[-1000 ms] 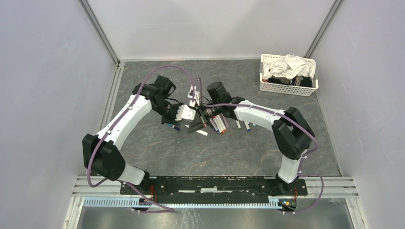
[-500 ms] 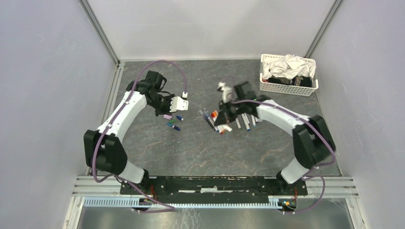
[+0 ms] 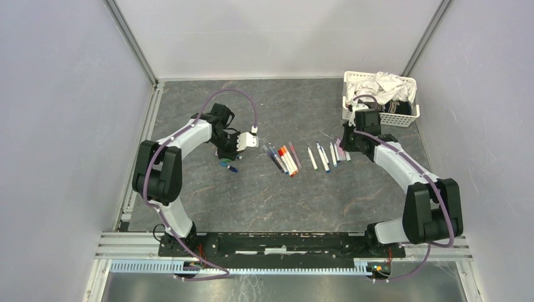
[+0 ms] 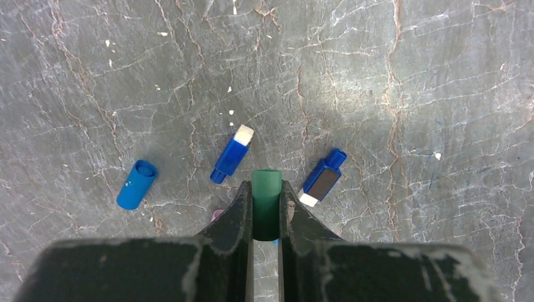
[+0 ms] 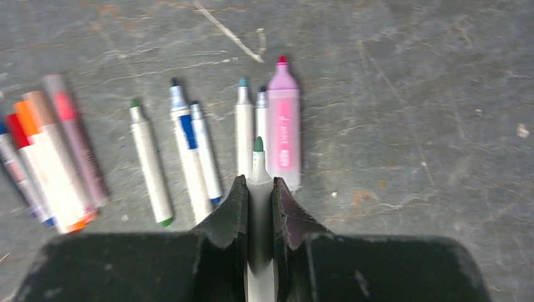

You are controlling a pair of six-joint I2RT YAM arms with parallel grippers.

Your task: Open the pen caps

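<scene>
The carried white pen would land on the lilac pen (image 5: 284, 123) and its white neighbour below if released now, so my right gripper should keep holding it and move about 7 cm down and about 5 cm to the right first, then let go.
My left gripper (image 4: 266, 187) is shut on a green pen cap (image 4: 267, 178) and holds it just above the table. Three blue pen caps (image 4: 136, 184) (image 4: 232, 155) (image 4: 323, 178) lie below it, and a lilac cap (image 4: 216, 215) peeks from under the left finger. My right gripper (image 5: 258, 184) is shut on a white pen with a bare green tip (image 5: 258, 157), above the right end of the pen row. A wide lilac pen (image 5: 284, 123) and several white pens (image 5: 150, 160) lie uncapped there. In the top view the left gripper (image 3: 234, 146) and the right gripper (image 3: 348, 141) are far apart.
A white mesh basket (image 3: 403, 119) with cloth stands at the back right, close behind my right wrist. A cluster of red, orange and blue pens (image 3: 284, 159) lies mid-table. Grey walls enclose the table on three sides.
The two grippers were together at mid-table; they have pulled apart. The left stayed at mid-left with the green cap, the right went right with the pen to the row's right end.
</scene>
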